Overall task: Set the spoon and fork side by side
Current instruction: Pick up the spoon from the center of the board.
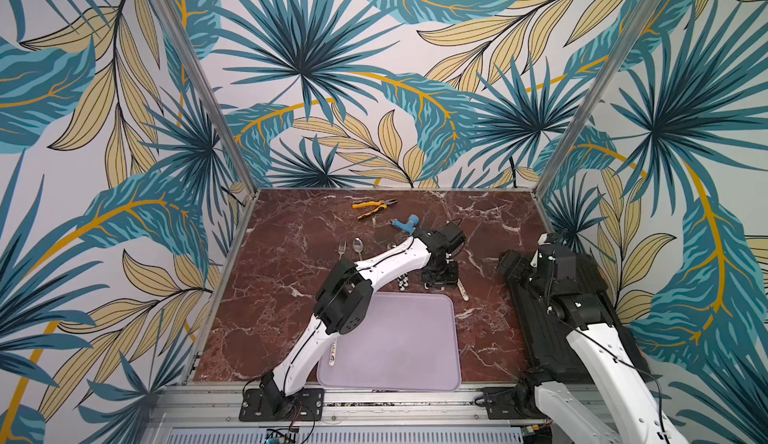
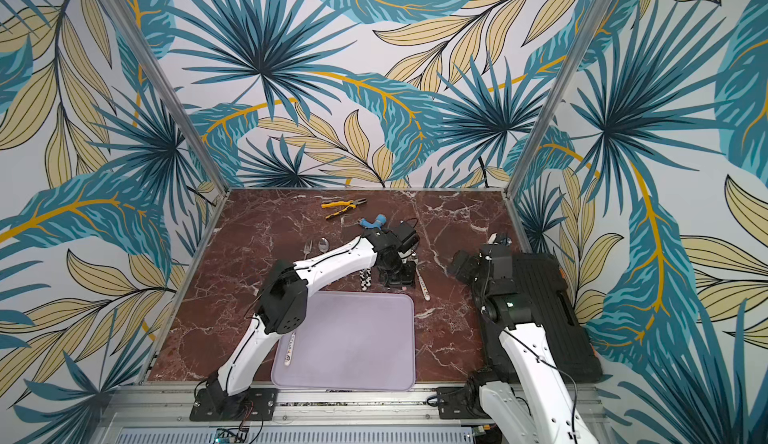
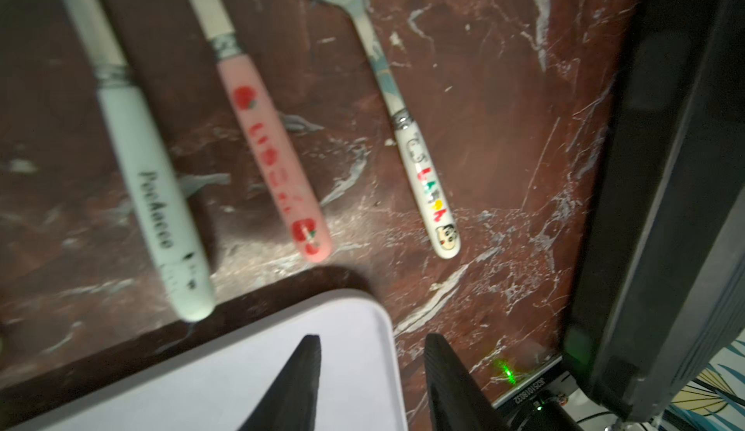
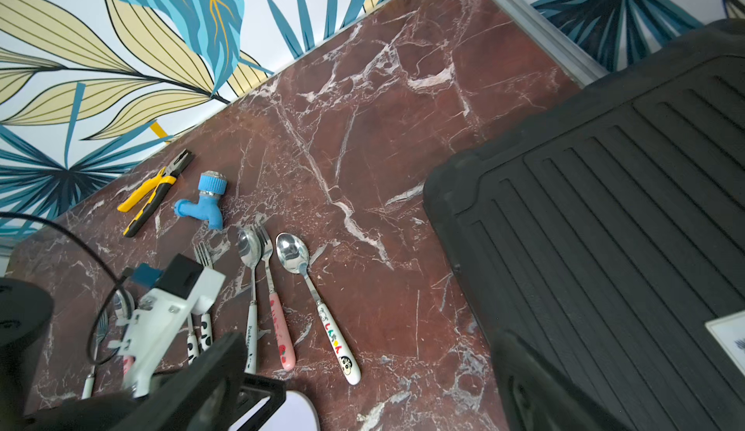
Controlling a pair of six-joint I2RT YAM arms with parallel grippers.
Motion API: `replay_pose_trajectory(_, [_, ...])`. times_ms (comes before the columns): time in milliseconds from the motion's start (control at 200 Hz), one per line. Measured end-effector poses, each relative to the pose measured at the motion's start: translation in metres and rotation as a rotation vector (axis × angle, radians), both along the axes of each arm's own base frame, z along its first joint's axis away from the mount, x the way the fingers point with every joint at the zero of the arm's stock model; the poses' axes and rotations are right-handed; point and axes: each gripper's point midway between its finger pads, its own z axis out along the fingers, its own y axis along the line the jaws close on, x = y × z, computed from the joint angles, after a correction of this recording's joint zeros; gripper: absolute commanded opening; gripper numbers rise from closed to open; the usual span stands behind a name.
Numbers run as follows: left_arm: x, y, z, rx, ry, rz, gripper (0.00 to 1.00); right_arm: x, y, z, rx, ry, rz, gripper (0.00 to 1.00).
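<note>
My left gripper should next grab the cartoon-handled spoon across its handle, near the metal neck of the spoon.
Three pieces lie in a row on the marble just behind the tray: a spoon with a white lettered handle (image 4: 250, 288), a fork with a pink handle (image 4: 276, 312) close beside it, and a spoon with a cartoon handle (image 4: 322, 308) a little apart. The left wrist view shows their handles: white (image 3: 157, 207), pink (image 3: 278, 167), cartoon (image 3: 427, 191). My left gripper (image 3: 373, 338) hovers open over the tray's far right corner, nothing between its fingers. My right gripper (image 4: 371, 340) is wide open and empty beside the black case. Another fork (image 1: 341, 249) and spoon (image 1: 358, 246) lie further left.
A lilac tray (image 1: 415, 338) sits at the front middle, with a white utensil handle (image 1: 332, 352) at its left edge. A black ribbed case (image 1: 540, 330) fills the right side. Yellow pliers (image 1: 374, 206) and a blue tap (image 1: 405, 224) lie at the back. Cow-patterned handles (image 4: 203, 336) sit under the left arm.
</note>
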Motion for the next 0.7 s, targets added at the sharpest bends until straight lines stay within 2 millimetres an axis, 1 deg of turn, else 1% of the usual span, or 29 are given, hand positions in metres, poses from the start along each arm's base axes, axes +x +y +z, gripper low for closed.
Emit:
replay_pose_trajectory(120, [0.004, -0.015, -0.002, -0.023, 0.013, 0.021, 0.44, -0.004, -0.002, 0.001, 0.004, -0.011, -0.017, 0.99])
replay_pose_trajectory(215, [0.006, -0.021, -0.008, -0.028, 0.028, 0.037, 0.43, -0.006, -0.001, -0.002, 0.021, -0.011, -0.019, 0.99])
replay_pose_trajectory(360, [0.008, -0.025, -0.022, -0.020, 0.056, 0.064, 0.43, -0.007, 0.012, -0.019, 0.079, 0.032, 0.027, 0.99])
replay_pose_trajectory(481, [0.014, -0.034, -0.029, -0.030, 0.058, 0.081, 0.43, -0.008, 0.018, -0.032, 0.103, 0.072, 0.051, 0.99])
replay_pose_trajectory(641, [0.019, -0.039, -0.038, -0.030, 0.063, 0.105, 0.43, -0.009, 0.021, -0.030, 0.114, 0.064, 0.066, 0.99])
replay_pose_trajectory(701, [0.022, -0.041, -0.037, -0.033, 0.055, 0.114, 0.41, -0.010, 0.021, -0.028, 0.114, 0.056, 0.066, 0.99])
